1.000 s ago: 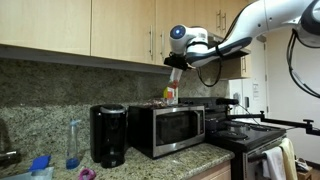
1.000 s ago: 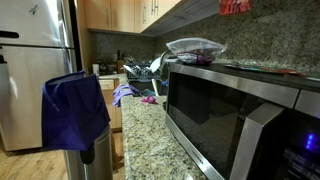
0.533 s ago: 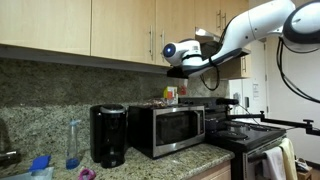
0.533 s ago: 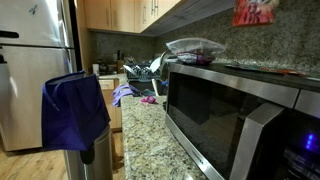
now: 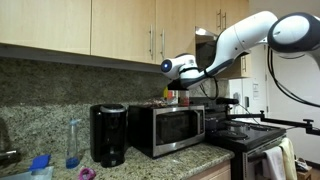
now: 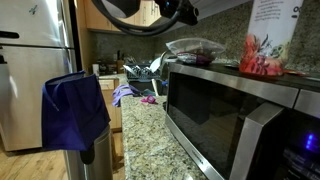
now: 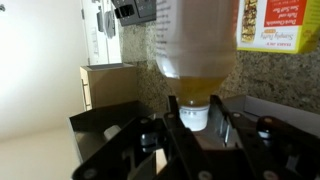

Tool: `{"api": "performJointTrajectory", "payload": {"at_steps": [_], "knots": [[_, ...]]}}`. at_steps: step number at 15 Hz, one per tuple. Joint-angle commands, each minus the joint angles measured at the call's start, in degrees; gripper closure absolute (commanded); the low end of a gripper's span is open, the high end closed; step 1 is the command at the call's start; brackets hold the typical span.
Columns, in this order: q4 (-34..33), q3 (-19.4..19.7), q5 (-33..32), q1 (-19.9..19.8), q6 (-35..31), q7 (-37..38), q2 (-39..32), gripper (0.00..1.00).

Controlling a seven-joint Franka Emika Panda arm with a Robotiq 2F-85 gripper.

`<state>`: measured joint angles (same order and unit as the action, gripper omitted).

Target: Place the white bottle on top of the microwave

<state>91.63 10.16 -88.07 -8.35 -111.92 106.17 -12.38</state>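
My gripper should move the white bottle toward the clear plastic bag of food before it opens. The bottle would end up close to the microwave's edge, short of the bag, if I opened now.
The white bottle [image 5: 171, 96] stands upright with its base on or just above the top of the silver microwave [image 5: 176, 128]. In an exterior view its red-and-green label [image 6: 265, 42] shows close up at the microwave's top edge [image 6: 230, 85]. My gripper [image 5: 174, 84] reaches in to it from the side, about level. In the wrist view the fingers [image 7: 196, 102] sit against both sides of the white cap, with the bottle body [image 7: 195, 40] beyond them.
A black coffee maker [image 5: 108, 135] and a clear bluish bottle [image 5: 73, 143] stand beside the microwave. Wall cabinets [image 5: 120, 25] hang close above. A clear plastic bag of food [image 6: 195, 47] lies on the microwave. A yellow-labelled pack [image 7: 272, 25] is next to the bottle. The stove [image 5: 245, 135] is nearby.
The arm has come down and its wrist has swung lower. The bottle has dropped from above the microwave to its top surface.
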Motion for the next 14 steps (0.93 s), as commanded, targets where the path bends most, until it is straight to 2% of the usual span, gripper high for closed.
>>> {"api": "performJointTrajectory", "payload": {"at_steps": [1,8,9,14], "knots": [[-1.14,-0.02,0.51,-1.33,-0.43,-1.25,-0.71,0.89],[0.65,-0.10,1.39,-1.87,-2.53,0.32,0.89,0.89],[-0.97,-0.85,2.61,-0.94,-1.24,-2.25,1.69,0.89],[0.07,-2.76,4.50,0.73,-1.71,-1.61,2.71,0.89]]}}
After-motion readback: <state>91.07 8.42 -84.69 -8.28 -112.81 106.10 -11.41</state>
